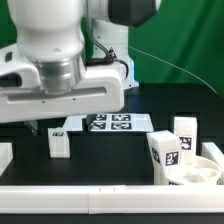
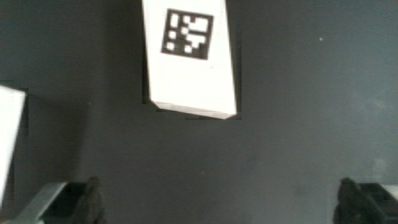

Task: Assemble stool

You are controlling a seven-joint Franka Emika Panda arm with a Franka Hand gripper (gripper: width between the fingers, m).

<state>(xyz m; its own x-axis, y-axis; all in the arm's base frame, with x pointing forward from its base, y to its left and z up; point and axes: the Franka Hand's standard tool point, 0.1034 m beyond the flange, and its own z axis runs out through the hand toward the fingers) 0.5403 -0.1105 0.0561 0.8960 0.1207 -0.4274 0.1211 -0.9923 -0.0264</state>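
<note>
I need to grab the white leg block with my gripper by its square-tagged part point(image 1: 58, 135) next, so that I can join the block to the round white seat disc point(image 1: 207, 170).
One white leg block point(image 1: 58, 140) with a square tag lies on the dark table just below my gripper point(image 1: 38, 128). In the wrist view this leg point(image 2: 192, 60) lies ahead of my gripper point(image 2: 217, 205), whose dark fingertips point(image 2: 71, 200) stand wide apart with only bare table between them, so it is open. Two more tagged legs point(image 1: 185, 134) point(image 1: 165, 155) stand at the exterior view's right. The round white seat disc point(image 1: 207, 170) sits beside them, partly cut off by the frame edge.
The marker board point(image 1: 118, 122) lies flat behind the near leg. A plain white rail point(image 1: 100, 202) runs along the front edge and another white piece point(image 1: 5, 155) sits at the exterior view's left. A white edge point(image 2: 9, 130) shows in the wrist view.
</note>
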